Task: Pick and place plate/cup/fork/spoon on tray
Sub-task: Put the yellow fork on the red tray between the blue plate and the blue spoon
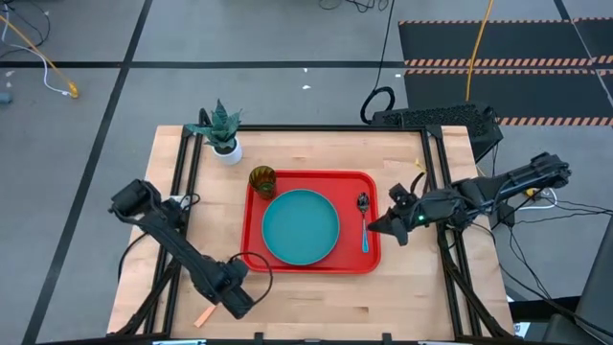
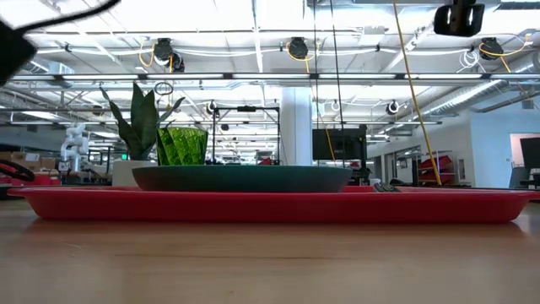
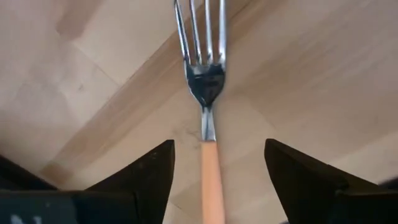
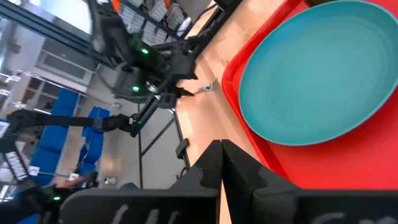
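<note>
The fork needs to go on the red tray [image 1: 369, 261] beside the spoon, so my left gripper should next grab the fork by its metal neck.
The fork [image 3: 208, 93], with silver tines and an orange handle [image 1: 203, 318], lies flat on the wooden table near its front left. My left gripper [image 3: 217, 144] points down over it, open, one finger on each side of the handle just behind the neck, touching neither. The red tray [image 1: 369, 261] holds the teal plate [image 1: 300, 226], the green cup [image 1: 262, 179] in its far left corner and the blue-handled spoon [image 1: 364, 222] along its right side. My right gripper [image 1: 383, 228] hovers shut above the tray's right edge, holding nothing.
A small potted plant [image 1: 222, 134] stands on the table beyond the tray's far left corner. Bare wood lies in front of the tray and to its left. Black frame rails [image 1: 182, 172] run along both table sides.
</note>
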`<state>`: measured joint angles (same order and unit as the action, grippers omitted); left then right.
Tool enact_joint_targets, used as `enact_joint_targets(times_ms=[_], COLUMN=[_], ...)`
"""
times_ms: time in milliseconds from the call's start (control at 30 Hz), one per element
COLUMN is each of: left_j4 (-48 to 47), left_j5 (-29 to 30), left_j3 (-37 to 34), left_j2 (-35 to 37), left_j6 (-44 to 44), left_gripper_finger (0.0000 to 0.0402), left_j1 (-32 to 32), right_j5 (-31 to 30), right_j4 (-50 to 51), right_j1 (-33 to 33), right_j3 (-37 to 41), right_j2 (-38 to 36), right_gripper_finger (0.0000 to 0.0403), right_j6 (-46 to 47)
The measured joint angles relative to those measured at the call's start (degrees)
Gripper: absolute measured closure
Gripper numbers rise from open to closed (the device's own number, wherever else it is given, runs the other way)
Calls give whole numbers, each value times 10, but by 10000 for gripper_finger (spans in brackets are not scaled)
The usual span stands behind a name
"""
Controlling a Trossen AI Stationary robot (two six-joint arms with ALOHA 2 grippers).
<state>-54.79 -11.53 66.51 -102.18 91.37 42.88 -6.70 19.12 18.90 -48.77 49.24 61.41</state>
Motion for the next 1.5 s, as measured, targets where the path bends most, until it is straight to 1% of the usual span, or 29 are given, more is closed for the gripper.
enact_joint_targets(times_ms=[133,300,400,567,667,733,900,1100,1167,1267,1367,1500], left_j4=[64,71,72,90,97,104,116,119,117,106,72,22], left_j5=[-9,-6,-4,-5,0,5,5,-27,-29,-23,-6,6], left_j3=[-39,-54,-63,-78,-78,-78,-78,-68,-60,-54,-51,-51], left_j2=[0,0,0,1,1,1,1,14,31,61,99,145], left_j6=[26,32,32,43,43,43,44,52,54,54,55,63], left_gripper_finger=[172,206,243,326,357,366,369,394,400,401,401,401], left_j1=[0,-1,0,0,0,0,0,-3,-1,0,-1,-10], right_j5=[0,-6,-6,-7,-7,-6,-6,-7,-11,-39,-53,-54], right_j4=[12,30,35,35,36,35,48,63,63,70,70,88], right_j1=[0,0,0,0,0,0,0,0,0,0,-1,-10], right_j3=[0,0,0,0,0,0,0,0,0,0,0,0], right_j2=[-21,-41,-47,-48,-50,-51,-61,-76,-79,-80,-75,-68], right_gripper_finger=[403,403,403,403,403,403,403,403,403,403,403,403], right_j6=[7,13,13,13,13,12,9,14,15,33,42,45])
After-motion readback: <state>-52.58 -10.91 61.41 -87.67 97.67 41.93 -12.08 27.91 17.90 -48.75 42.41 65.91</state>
